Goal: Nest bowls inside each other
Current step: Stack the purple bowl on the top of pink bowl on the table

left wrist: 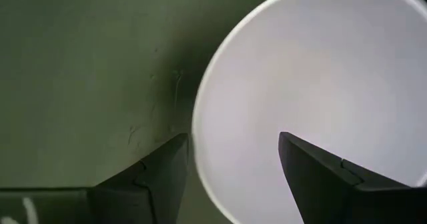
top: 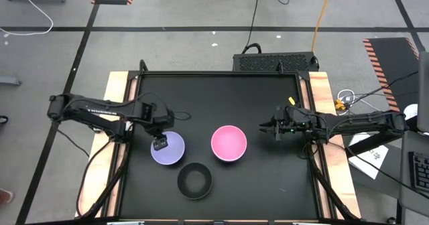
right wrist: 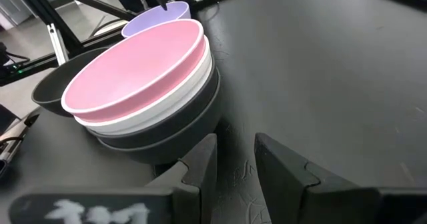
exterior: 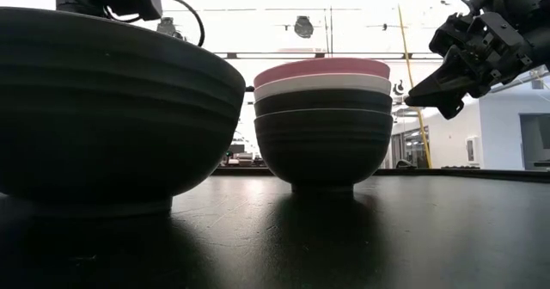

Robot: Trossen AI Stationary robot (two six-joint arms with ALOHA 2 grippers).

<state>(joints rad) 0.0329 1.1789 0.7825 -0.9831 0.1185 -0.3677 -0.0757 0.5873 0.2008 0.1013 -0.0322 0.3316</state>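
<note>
The lavender bowl still needs to go inside the pink bowl. My left gripper should grab the lavender bowl by its rim (left wrist: 196, 123) next.
A lavender bowl (top: 173, 151) (left wrist: 320, 84) sits upright on the black table, left of centre. My left gripper (top: 159, 144) (left wrist: 233, 139) points down over its left rim, open. One finger (left wrist: 160, 177) is outside the wall and the other (left wrist: 320, 177) is inside; no touch shows. A pink bowl (top: 228, 143) (right wrist: 133, 67) is nested in a white bowl (exterior: 322, 86), which rests in two black bowls (exterior: 322, 143). A lone black bowl (top: 194, 181) (exterior: 103, 108) stands near the front edge. My right gripper (top: 266, 126) (right wrist: 235, 147) waits right of the stack, held nearly level, its fingers slightly apart and holding nothing.
Wooden boards (top: 119, 104) run along the table's left and right sides. A dark box (top: 275, 61) and cables lie on the floor beyond the far edge. The table's far half (top: 221, 94) is bare black surface.
</note>
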